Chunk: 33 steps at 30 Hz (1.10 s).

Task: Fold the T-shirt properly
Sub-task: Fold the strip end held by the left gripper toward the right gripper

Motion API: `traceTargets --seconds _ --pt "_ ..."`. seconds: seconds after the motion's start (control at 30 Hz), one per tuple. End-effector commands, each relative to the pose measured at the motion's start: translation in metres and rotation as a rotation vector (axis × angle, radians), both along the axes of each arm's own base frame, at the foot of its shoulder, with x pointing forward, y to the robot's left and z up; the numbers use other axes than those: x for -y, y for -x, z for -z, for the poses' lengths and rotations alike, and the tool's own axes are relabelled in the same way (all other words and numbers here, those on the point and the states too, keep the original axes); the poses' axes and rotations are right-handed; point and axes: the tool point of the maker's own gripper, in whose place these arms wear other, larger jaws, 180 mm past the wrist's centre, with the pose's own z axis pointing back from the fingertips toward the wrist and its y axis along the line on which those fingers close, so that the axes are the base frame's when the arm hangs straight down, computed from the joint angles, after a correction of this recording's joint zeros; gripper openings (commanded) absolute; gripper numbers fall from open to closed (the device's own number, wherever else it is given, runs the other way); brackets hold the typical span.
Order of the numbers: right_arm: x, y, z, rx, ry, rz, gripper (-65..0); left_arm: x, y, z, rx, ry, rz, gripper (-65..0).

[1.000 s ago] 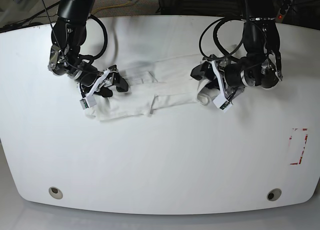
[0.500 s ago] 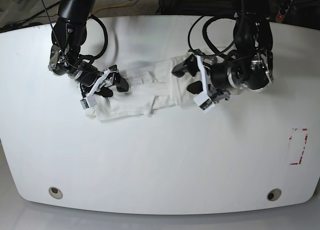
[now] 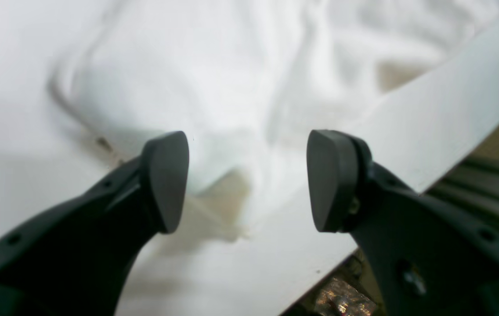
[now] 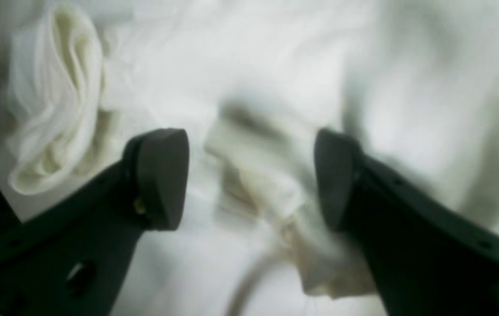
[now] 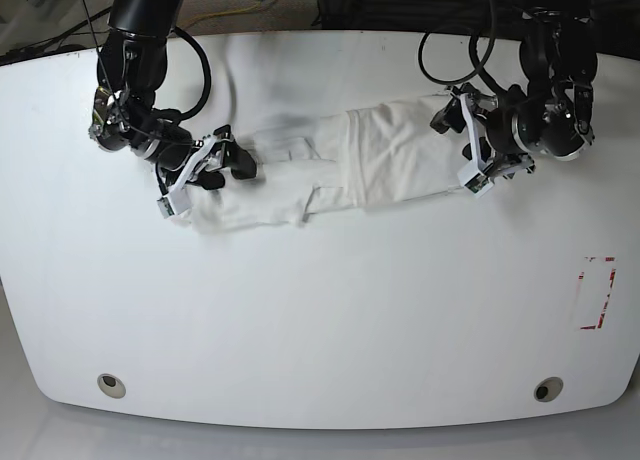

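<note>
My left gripper lowers first and only then closes on the shirt's edge (image 3: 242, 202), since its open fingers still hover above it in the left wrist view.
The white T-shirt (image 5: 340, 170) lies bunched in a long band across the back of the table; no printed graphics show. My left gripper (image 5: 454, 148) is at the shirt's right end. In the left wrist view the left gripper (image 3: 247, 180) is open, with the shirt's edge (image 3: 214, 87) lying between and beyond its fingers. My right gripper (image 5: 228, 162) is at the shirt's left end. In the right wrist view the right gripper (image 4: 249, 175) is open over a rumpled fold of the shirt (image 4: 276, 87).
The white table (image 5: 320, 320) has a red-marked rectangle (image 5: 597, 292) at the right and two holes (image 5: 112, 385) (image 5: 547, 389) near the front edge. The back edge of the table (image 3: 451, 109) runs close behind my left gripper. Cables hang behind the table.
My left arm swung left over the shirt, then back to the right. The shirt's right part now lies spread farther right. My right arm has shifted only slightly.
</note>
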Motion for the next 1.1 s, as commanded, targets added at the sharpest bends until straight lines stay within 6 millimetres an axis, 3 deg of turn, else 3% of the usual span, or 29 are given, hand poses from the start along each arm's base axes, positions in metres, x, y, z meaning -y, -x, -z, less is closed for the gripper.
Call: traceTargets --seconds 0.0,0.17,0.23,0.33,0.43,0.47,0.57,0.73,1.07 --pt "0.016 -0.023 -0.037 0.115 -0.034 0.037 -21.1 -0.004 -0.001 -0.005 0.044 0.011 0.001 -26.0" --pt "0.058 -0.042 -0.059 0.15 0.001 0.124 -21.1 -0.013 0.002 -0.005 0.057 0.023 -0.031 -26.3" --pt "0.076 -0.047 -0.062 0.145 0.01 0.172 -20.6 -0.019 0.0 -0.006 0.066 0.027 -0.065 -29.6" --pt "0.106 -0.056 -0.054 0.091 0.007 0.23 -12.4 -0.023 -0.005 -0.011 0.086 0.046 -0.11 -38.3" --pt "0.128 -0.057 -0.034 0.011 -0.015 0.266 -3.5 -0.028 -0.011 -0.014 0.105 0.062 -0.153 -39.7" --pt "0.132 -0.057 -0.031 -0.002 -0.022 0.273 -3.2 -0.029 -0.013 -0.015 0.108 0.068 -0.164 -39.7" --pt "0.13 -0.052 -0.02 -0.026 -0.037 0.257 -3.2 -0.036 -0.015 -0.004 0.076 0.085 -0.207 -41.0" --pt "0.111 -0.045 -0.005 -0.056 -0.07 0.239 -3.2 -0.036 -0.017 0.007 0.073 0.142 -0.254 -57.1" --pt "0.07 -0.027 0.019 -0.112 -0.145 0.217 -3.3 -0.042 -0.012 0.031 0.005 0.166 -0.302 -56.7"
